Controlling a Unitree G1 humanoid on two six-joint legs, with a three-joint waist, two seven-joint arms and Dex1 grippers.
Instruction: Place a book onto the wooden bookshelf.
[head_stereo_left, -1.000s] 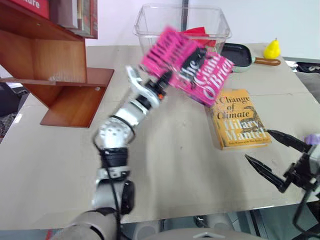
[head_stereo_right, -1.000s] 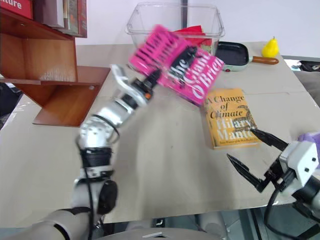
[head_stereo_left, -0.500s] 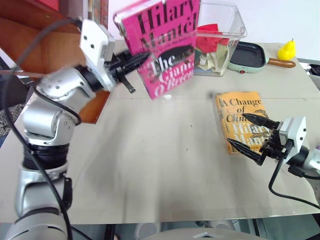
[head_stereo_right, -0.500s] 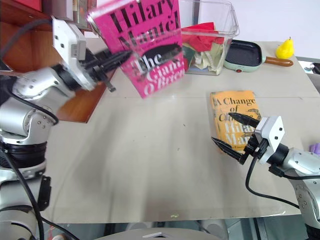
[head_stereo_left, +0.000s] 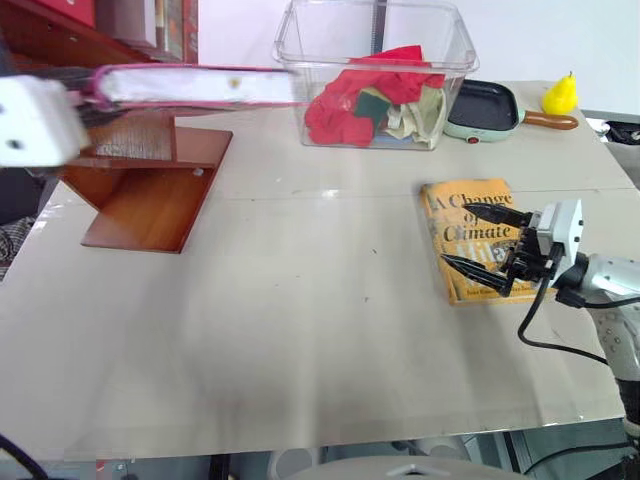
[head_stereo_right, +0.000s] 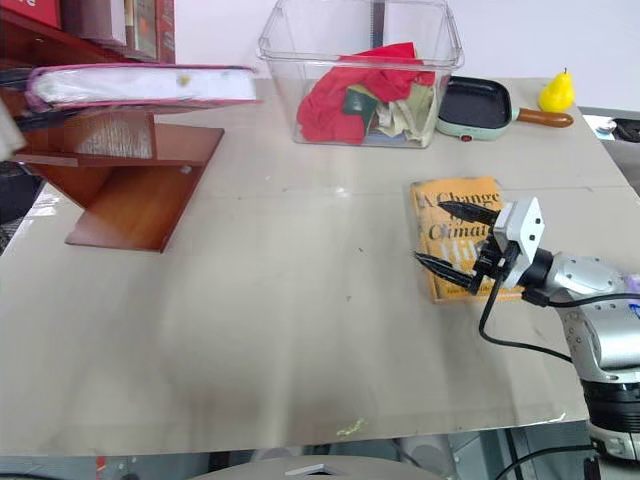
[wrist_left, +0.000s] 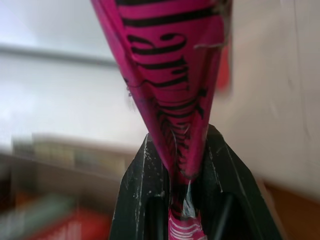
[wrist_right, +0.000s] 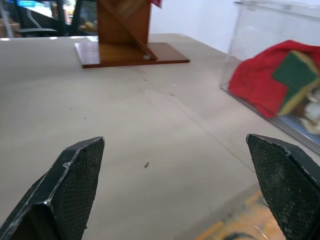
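I need to keep holding the book with my left gripper until it rests on the shelf's middle board. The pink book is still above and out beside the shelf's middle board, so I should move it about 9 cm into the shelf and about 4 cm down before letting go.
The pink book hangs level and edge-on, its white page edge facing me, in front of the slanted boards of the wooden bookshelf at the far left. My left gripper is shut on the book's spine, as the left wrist view shows. I cannot tell whether the book touches the shelf. My right gripper is open with nothing between its fingers, pointing left just over the yellow-orange book on the table's right side.
A clear plastic bin with red and pale cloths stands at the back centre. Beside it to the right are a small green pan and a yellow pear. Several books stand on the shelf's top board.
My left arm swung the pink book from upright with its cover facing me to flat and edge-on, leftward to the shelf. The right gripper, still open, crept forward over the yellow-orange book.
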